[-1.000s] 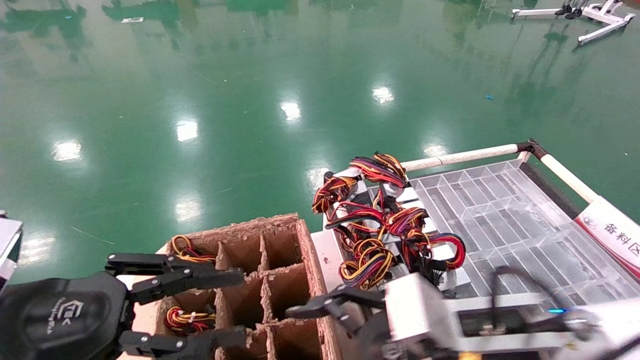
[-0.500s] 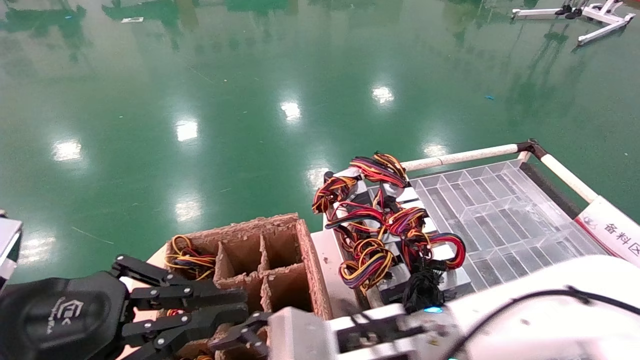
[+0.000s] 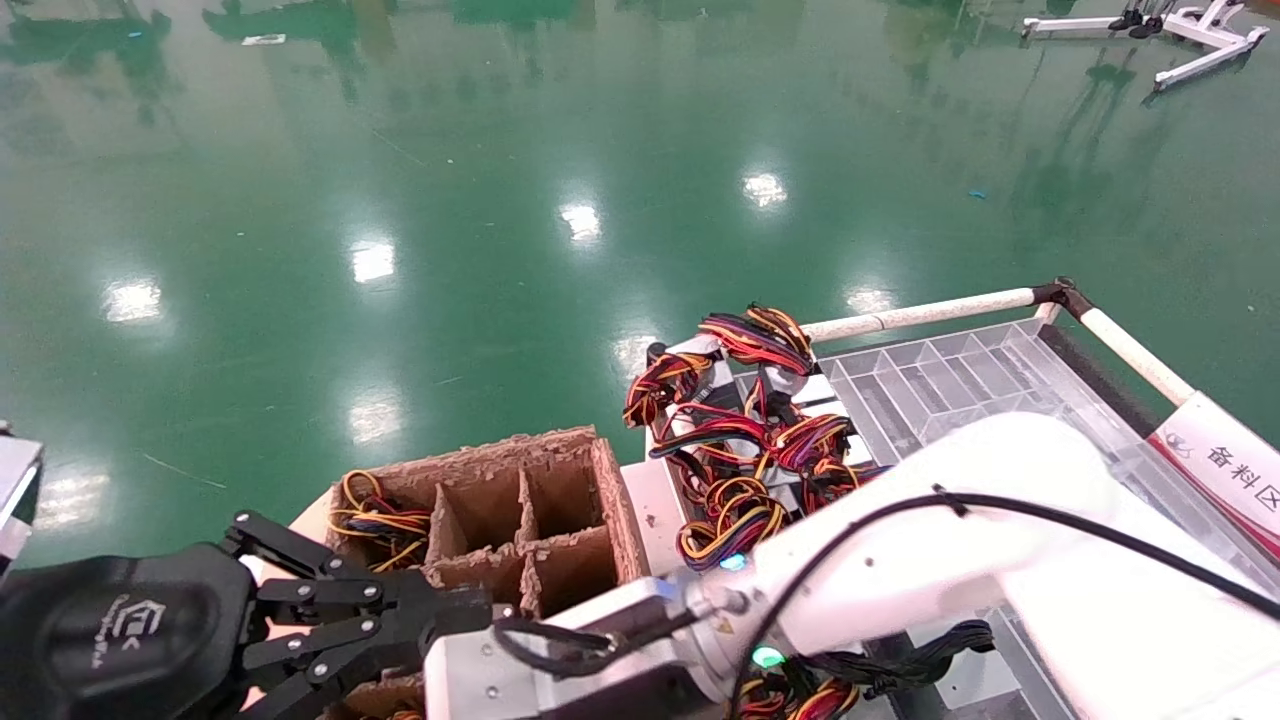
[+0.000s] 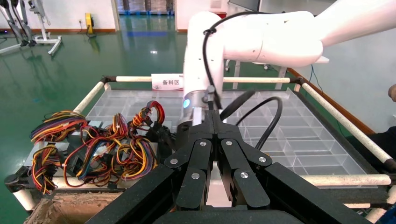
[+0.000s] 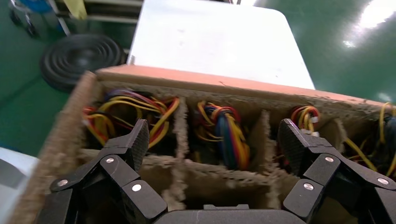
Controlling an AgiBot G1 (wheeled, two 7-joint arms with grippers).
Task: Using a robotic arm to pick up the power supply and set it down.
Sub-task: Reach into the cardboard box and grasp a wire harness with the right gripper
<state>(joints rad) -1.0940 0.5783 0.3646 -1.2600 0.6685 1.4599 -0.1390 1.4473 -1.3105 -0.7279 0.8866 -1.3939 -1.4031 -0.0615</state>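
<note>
My right gripper grabs the power supply by its wire loop point(image 5: 226, 130) next, to lift it out of the brown cardboard box point(image 5: 180, 184).
Several power supplies point(image 3: 745, 440), silver boxes with looped red, yellow and orange wires, lie piled on the clear tray point(image 3: 960, 380); the pile also shows in the left wrist view point(image 4: 93, 149). More wire bundles point(image 5: 226, 133) sit in the cells of a brown cardboard box point(image 3: 560, 500). My right gripper point(image 5: 213, 140) hangs open over the box, its fingers point(image 5: 136, 138) straddling a cell with a bundle and holding nothing. The white right arm point(image 3: 930, 540) crosses in front of the pile, and its gripper is hidden in the head view. My left gripper point(image 3: 470, 605) is shut and empty at the box's near left side.
A white-padded rail point(image 3: 920, 313) frames the tray, with a labelled sign point(image 3: 1225, 470) on its right side. A white tabletop point(image 5: 210, 42) lies past the box. Green floor point(image 3: 500, 200) surrounds everything. The right arm's black cable point(image 4: 261, 116) loops close to the left gripper point(image 4: 212, 116).
The right arm swung left from the tray to above the cardboard box. My left gripper went from partly open to shut and shifted slightly.
</note>
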